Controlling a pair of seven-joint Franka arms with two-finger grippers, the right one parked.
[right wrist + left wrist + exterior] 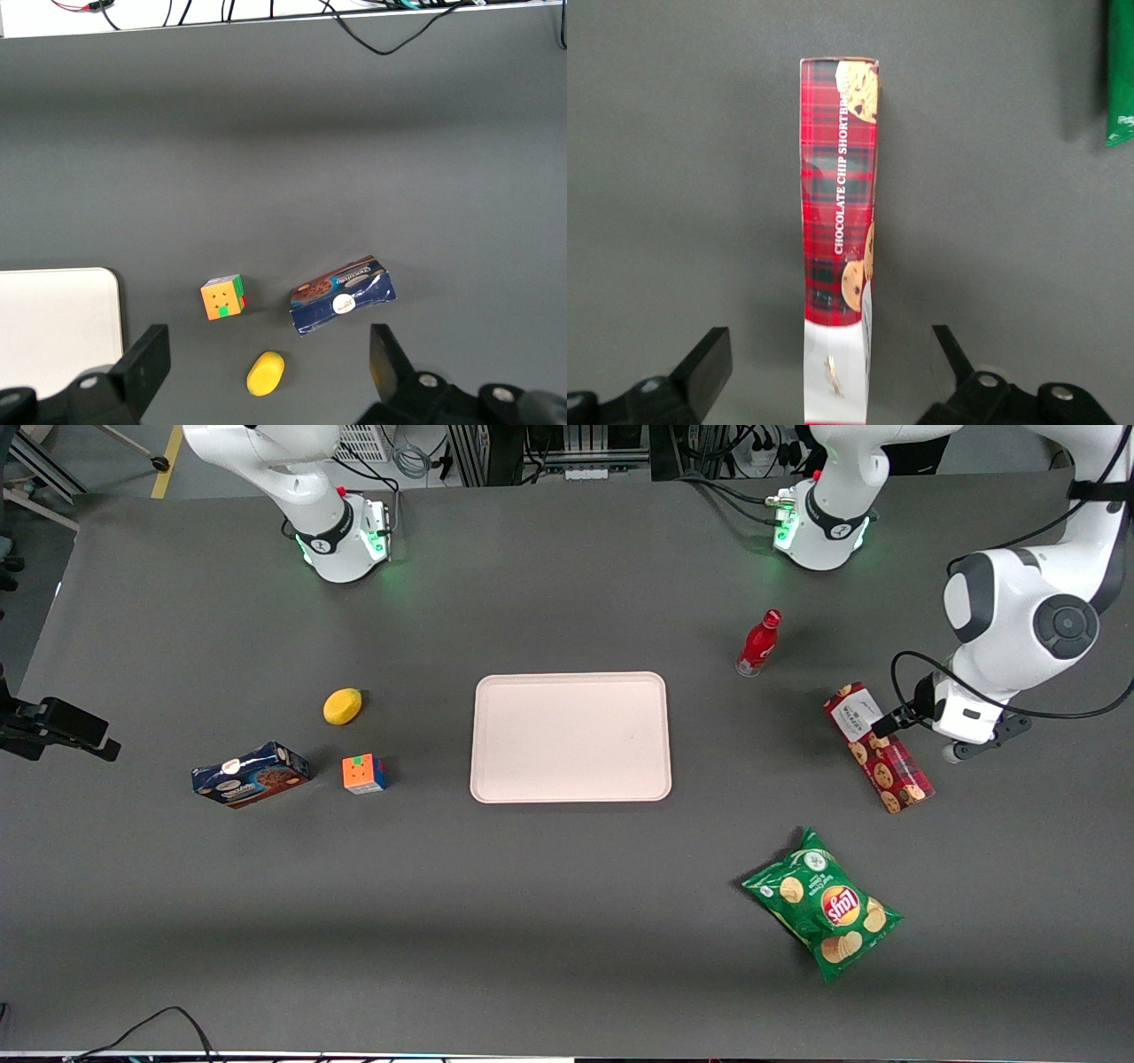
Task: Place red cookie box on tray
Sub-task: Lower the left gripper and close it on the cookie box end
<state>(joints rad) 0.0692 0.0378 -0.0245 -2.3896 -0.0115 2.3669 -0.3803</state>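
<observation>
Next, my left gripper grabs the red cookie box by its cookie-printed part (870, 750) beside the white label, to place the box on the tray (570, 737).
The red cookie box (886, 757) lies on the dark table toward the working arm's end, its white label end farther from the front camera. In the left wrist view the box (837, 204) stands on a narrow side. My left gripper (917, 735) hovers over the label end. It is open, with its fingers (709, 363) apart on either side of the box (831, 354) and not touching it. The pale pink-beige tray (570, 737) sits empty in the middle of the table, well apart from the box. Its corner shows in the right wrist view (53, 319).
A red bottle (759, 644) stands between the tray and the box, farther from the front camera. A green chips bag (824, 903) lies nearer the camera than the box. A blue cookie box (251, 774), a puzzle cube (364, 773) and a lemon (342, 706) lie toward the parked arm's end.
</observation>
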